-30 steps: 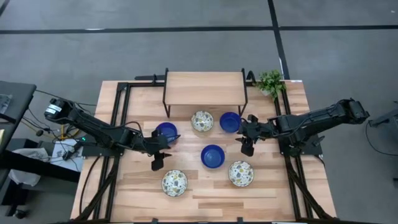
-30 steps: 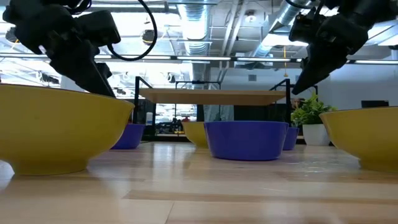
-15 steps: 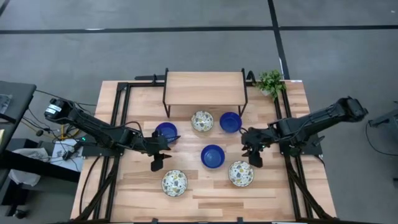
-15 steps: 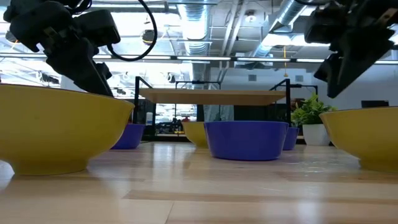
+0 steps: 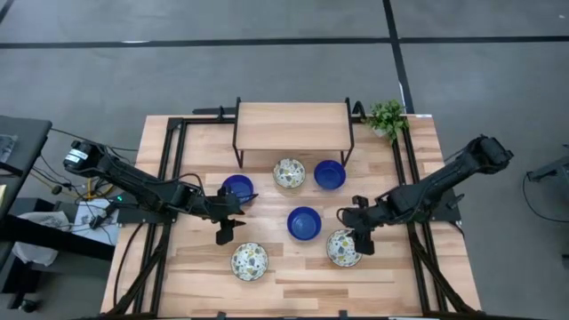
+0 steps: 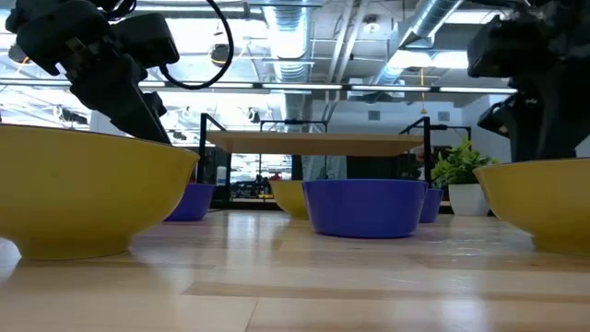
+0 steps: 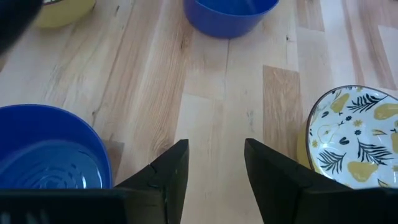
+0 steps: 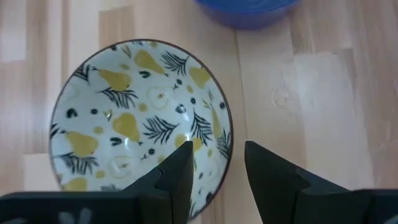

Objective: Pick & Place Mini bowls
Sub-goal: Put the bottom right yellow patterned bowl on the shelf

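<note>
Next, my right gripper grabs the patterned bowl by its rim point(image 5: 353, 262) to place it on the wooden shelf point(image 5: 293, 125).
Six mini bowls sit on their bases on the wooden table. The blue ones are at the left point(image 5: 237, 188), the far right point(image 5: 329, 174) and the middle point(image 5: 304, 223). The patterned ones are at the far middle point(image 5: 289, 173), near left point(image 5: 250, 261) and near right point(image 5: 343, 248). My right gripper point(image 5: 357, 233) is open over the near right patterned bowl point(image 8: 140, 118); one finger point(image 8: 177, 171) stands over its inside and the other point(image 8: 273, 177) outside its rim point(image 8: 227, 140), and no touch shows. My left gripper point(image 5: 235, 218) is open and empty beside the left blue bowl point(image 7: 50, 158).
A low wooden shelf on black legs point(image 5: 292, 125) stands at the far middle, with a small green plant point(image 5: 387, 117) at the far right corner. Black frame rails point(image 5: 169, 169) run along the table's left and right sides. Bare wood lies along the near edge point(image 5: 293, 289).
My right gripper has gone toward the table's near edge, from beside the far right blue bowl to over the near right patterned bowl, still open. No bowl has moved.
</note>
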`<state>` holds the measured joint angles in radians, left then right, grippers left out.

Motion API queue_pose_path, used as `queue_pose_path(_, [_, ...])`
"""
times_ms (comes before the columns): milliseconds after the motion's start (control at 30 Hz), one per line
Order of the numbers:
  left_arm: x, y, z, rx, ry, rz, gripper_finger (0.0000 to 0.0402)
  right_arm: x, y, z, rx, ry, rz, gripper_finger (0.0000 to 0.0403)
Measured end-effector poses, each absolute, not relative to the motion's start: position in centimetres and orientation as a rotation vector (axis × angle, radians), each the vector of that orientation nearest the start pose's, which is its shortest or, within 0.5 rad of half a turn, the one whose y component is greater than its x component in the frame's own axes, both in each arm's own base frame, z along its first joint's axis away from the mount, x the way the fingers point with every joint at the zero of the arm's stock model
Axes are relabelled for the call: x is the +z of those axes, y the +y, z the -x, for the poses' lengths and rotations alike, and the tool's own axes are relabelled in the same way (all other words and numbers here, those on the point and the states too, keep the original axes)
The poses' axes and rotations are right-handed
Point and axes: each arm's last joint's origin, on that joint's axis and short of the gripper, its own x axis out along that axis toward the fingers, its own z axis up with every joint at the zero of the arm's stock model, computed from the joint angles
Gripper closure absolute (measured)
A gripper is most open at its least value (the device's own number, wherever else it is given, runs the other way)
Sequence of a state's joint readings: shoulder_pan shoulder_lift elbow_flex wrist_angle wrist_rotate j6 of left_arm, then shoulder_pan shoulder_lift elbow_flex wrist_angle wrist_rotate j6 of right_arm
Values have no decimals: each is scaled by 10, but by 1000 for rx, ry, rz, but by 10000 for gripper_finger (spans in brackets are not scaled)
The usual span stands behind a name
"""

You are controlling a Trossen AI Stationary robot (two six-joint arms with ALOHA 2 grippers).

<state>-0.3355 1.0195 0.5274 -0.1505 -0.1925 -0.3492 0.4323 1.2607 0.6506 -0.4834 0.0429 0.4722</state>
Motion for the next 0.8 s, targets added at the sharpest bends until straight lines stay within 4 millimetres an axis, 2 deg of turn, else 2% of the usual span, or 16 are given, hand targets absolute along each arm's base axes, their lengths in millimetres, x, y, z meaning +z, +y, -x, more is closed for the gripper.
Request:
queue_pose_path(367, [208,-62,-194,-28,634,170,247,160,94,-205,60,1193,-128,269])
queue_pose_path(800, [208,-62,-194,-29,634,170,247,162,94,-205,58,1175,-149,269])
